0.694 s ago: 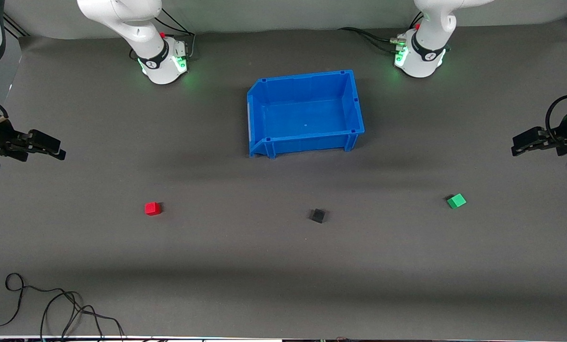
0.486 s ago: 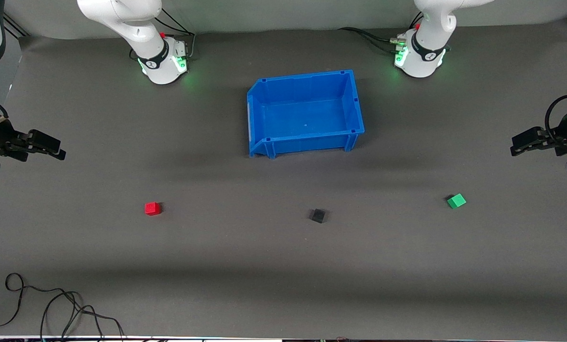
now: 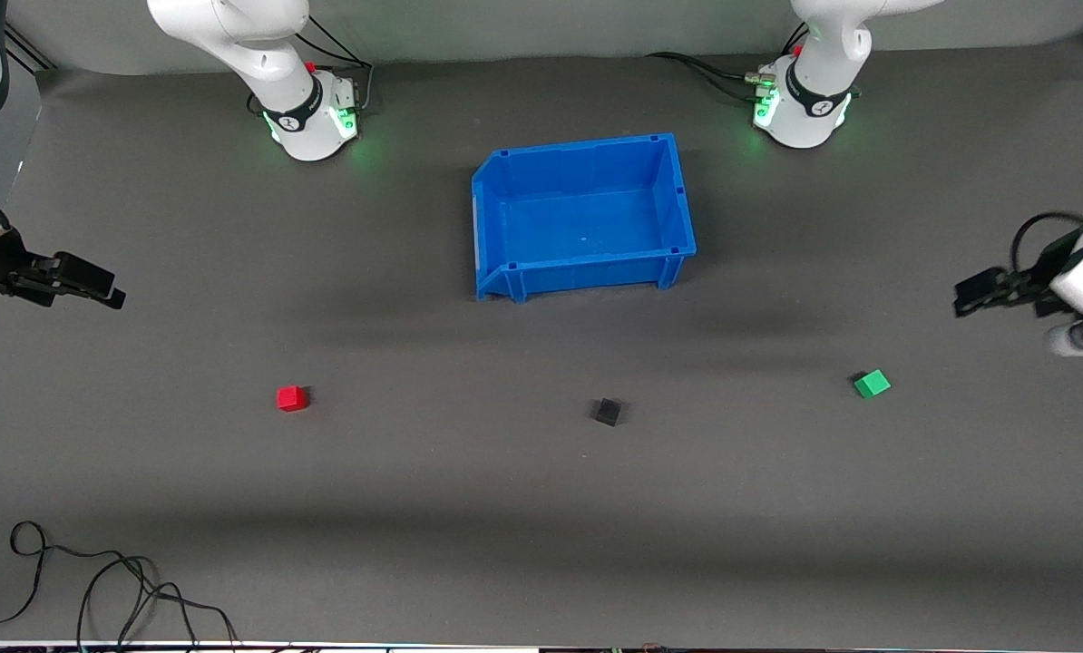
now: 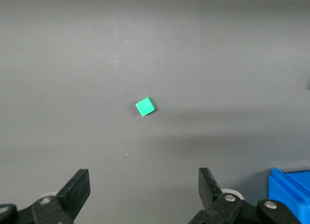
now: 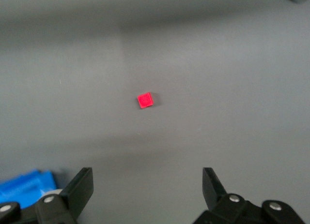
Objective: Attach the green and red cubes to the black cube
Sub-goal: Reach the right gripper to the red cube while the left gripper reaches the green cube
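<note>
My right gripper grabs the red cube by its opposite sides next, to attach the red cube (image 3: 291, 398) to the black cube (image 3: 606, 412).
The red cube (image 3: 291, 398) lies on the grey table toward the right arm's end. The black cube (image 3: 606, 412) lies near the middle, nearer the front camera than the blue bin. The green cube (image 3: 872, 384) lies toward the left arm's end. My left gripper (image 3: 966, 300) is open and empty, up in the air over the table at its end, short of the green cube, which shows in the left wrist view (image 4: 145, 107). My right gripper (image 3: 111, 292) is open and empty over its end of the table; the red cube shows in the right wrist view (image 5: 145, 100).
A blue bin (image 3: 678, 201) stands empty at the middle of the table between the two arm bases; its corners show in both wrist views. A loose black cable (image 3: 115, 589) lies at the table's near corner on the right arm's end.
My left gripper has moved inward over the table toward the green cube. The right gripper has moved only slightly, and the three cubes have not moved.
</note>
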Robot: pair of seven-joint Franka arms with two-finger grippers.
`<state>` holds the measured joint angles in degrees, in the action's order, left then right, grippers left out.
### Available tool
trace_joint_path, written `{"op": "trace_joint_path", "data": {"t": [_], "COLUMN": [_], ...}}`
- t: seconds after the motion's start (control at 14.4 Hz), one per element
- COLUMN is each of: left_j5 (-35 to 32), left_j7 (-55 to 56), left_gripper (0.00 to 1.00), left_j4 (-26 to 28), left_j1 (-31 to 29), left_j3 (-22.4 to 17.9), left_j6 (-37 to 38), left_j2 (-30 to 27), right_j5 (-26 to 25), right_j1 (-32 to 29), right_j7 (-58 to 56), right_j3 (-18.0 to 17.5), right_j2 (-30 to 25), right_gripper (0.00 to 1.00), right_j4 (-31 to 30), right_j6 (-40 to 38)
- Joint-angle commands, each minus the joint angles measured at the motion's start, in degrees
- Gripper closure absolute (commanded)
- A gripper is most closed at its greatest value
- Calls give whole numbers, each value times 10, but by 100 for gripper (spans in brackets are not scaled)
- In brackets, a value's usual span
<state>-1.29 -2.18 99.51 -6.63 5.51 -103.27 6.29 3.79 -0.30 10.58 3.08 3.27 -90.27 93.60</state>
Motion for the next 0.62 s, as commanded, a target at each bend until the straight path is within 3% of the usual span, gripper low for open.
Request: {"op": "trace_joint_path", "data": {"t": [0.0, 0.28, 0.56], "left_j5": [-2, -2, -33], "left_j7": [2, 3, 15], "left_gripper": [1, 1, 7], "left_j4": [76, 78, 82], "left_j1": [2, -3, 2], "left_j3": [-3, -4, -5], "left_j6": [-77, -155, -208], "left_j2": [12, 96, 186], "right_j5": [35, 73, 149], "right_j1": [5, -1, -19], "right_j7": [178, 459, 526], "right_j3": [6, 7, 9], "right_j2": [36, 74, 131], "right_gripper": [0, 0, 0], "right_j4": [42, 41, -2], "right_j6": [0, 0, 21]}}
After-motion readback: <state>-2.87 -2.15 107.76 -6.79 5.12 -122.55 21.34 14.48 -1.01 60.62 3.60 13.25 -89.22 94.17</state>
